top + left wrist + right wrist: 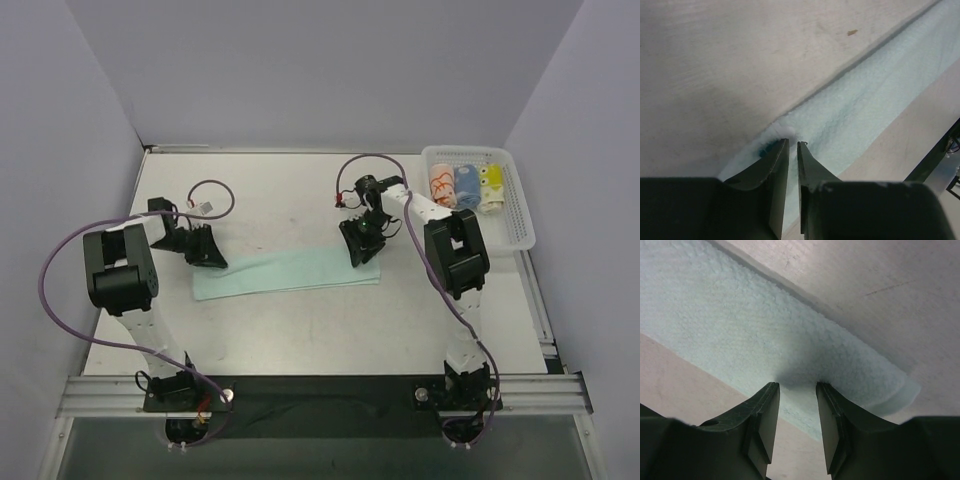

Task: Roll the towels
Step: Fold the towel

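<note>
My right gripper grabs the mint-green towel near the towel's loose end [360, 266] [801, 391] next, so that end turns inward to roll.
The pale mint-green towel [285, 272] lies flat on the table as a long folded strip. My left gripper [207, 258] is at its far-left corner. In the left wrist view the towel [865, 100] runs off to the upper right. There my left gripper [793, 142] is nearly closed, with a small bunched bit of the towel's edge at its tips. My right gripper [362, 250] is over the strip's right end. In the right wrist view it [797, 385] is open, tips down on the towel [715, 315].
A white slotted basket [522, 215] stands at the back right. It holds three rolled towels: white-with-orange [441, 185], blue [467, 185] and yellow [490, 187]. Purple cables loop from both arms. Grey walls close in the table.
</note>
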Controlling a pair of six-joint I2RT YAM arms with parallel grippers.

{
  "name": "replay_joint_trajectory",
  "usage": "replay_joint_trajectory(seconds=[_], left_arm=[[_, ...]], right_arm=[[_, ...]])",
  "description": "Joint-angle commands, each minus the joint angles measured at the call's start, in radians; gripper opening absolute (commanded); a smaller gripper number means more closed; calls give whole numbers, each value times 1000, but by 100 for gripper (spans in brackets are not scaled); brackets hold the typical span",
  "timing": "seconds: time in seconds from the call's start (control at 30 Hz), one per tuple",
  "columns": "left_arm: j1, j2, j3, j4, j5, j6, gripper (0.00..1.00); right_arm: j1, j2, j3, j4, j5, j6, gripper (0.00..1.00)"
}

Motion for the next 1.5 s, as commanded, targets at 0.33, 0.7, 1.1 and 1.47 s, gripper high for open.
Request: replay_joint_trajectory(seconds=[0.33,0.7,1.1,1.47], left_arm=[[55,-40,57,71,154,-78,54],[55,-379,-66,23,36,-11,58],[53,-441,-115,-19,-3,11,59],[53,-453,-120,-26,-27,6,59]], right_arm=[[-54,50,120,-49,149,-73,35],[-97,-146,61,-48,139,18,47],[-145,-60,19,-34,166,177,50],[-97,24,5,-35,109,197,46]])
